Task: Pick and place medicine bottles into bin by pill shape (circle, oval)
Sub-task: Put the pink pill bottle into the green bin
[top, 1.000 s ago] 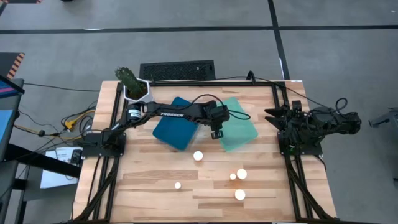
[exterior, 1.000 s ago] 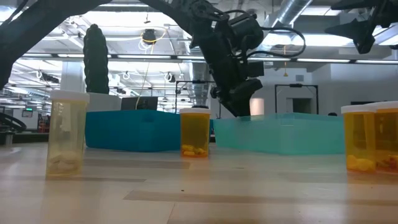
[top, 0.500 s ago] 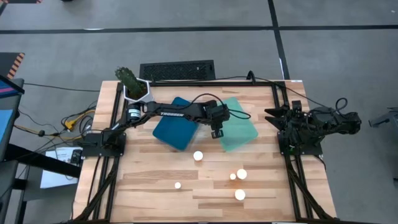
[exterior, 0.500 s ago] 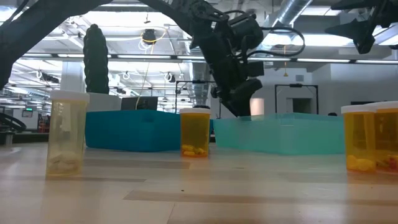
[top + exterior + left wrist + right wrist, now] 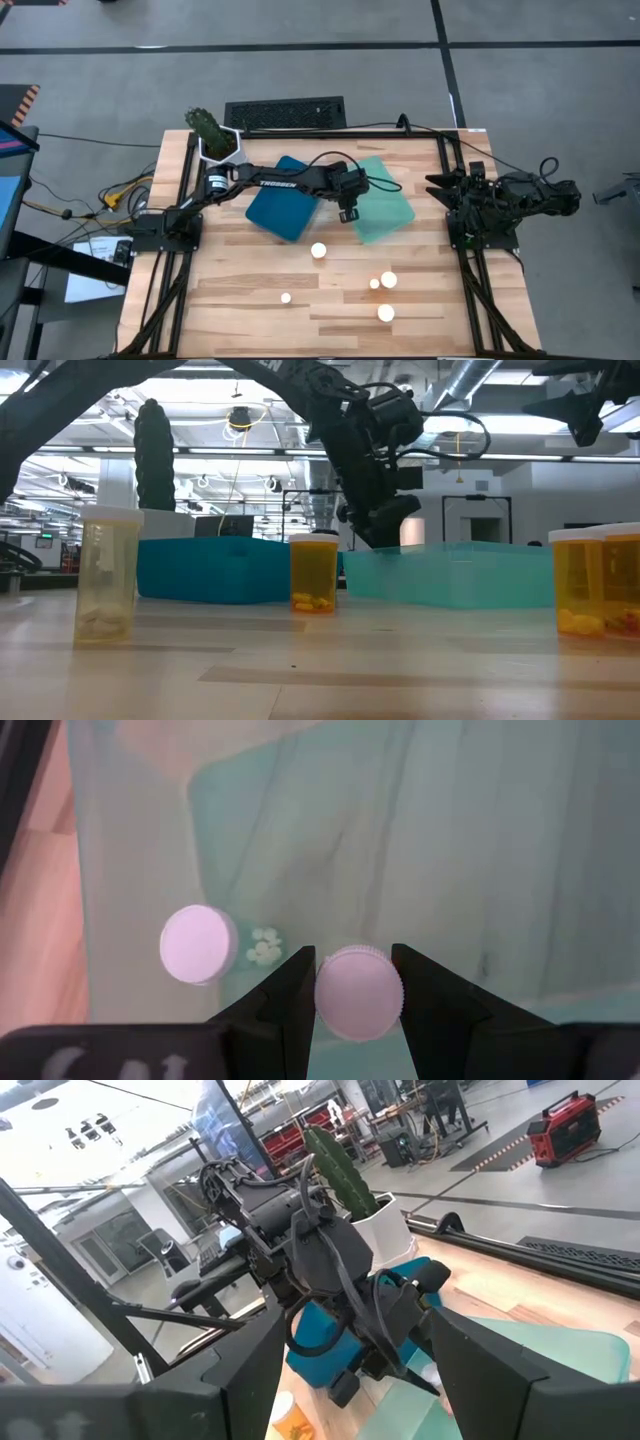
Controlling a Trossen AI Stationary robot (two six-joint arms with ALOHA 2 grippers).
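The held white cap (image 5: 360,993) is beside the standing bottle's cap, down in the green bin, in the left wrist view. My left gripper can let go of its bottle now.
My left gripper (image 5: 347,208) hangs over the left side of the translucent mint green tray (image 5: 385,205), shut on a white-capped bottle (image 5: 358,992). A second white-capped bottle (image 5: 198,943) stands in that tray beside it, with small white pills showing. The dark blue tray (image 5: 280,200) lies to the left. Several bottles stand on the table nearer the front: one (image 5: 318,250) near the middle, a pair (image 5: 388,280), one (image 5: 286,297) and one (image 5: 386,313). My right gripper (image 5: 350,1380) is open and empty at the table's right edge (image 5: 442,190). My left gripper pinches the round white cap's rim (image 5: 322,995) between its two fingers (image 5: 290,995), which point down from above. The bottle stands upright below them, inside the mint tray's outline. The cap hides the body, so I cannot tell whether its base rests on the tray floor.
A white hexagonal pot with a cactus (image 5: 212,135) stands at the far left corner. A black textured panel (image 5: 285,112) lies beyond the far edge. In the low view a pale bottle (image 5: 105,575) and amber bottles (image 5: 314,573) (image 5: 595,585) stand in front of the trays.
My left gripper has moved down a little over the mint tray, staying shut on the bottle.
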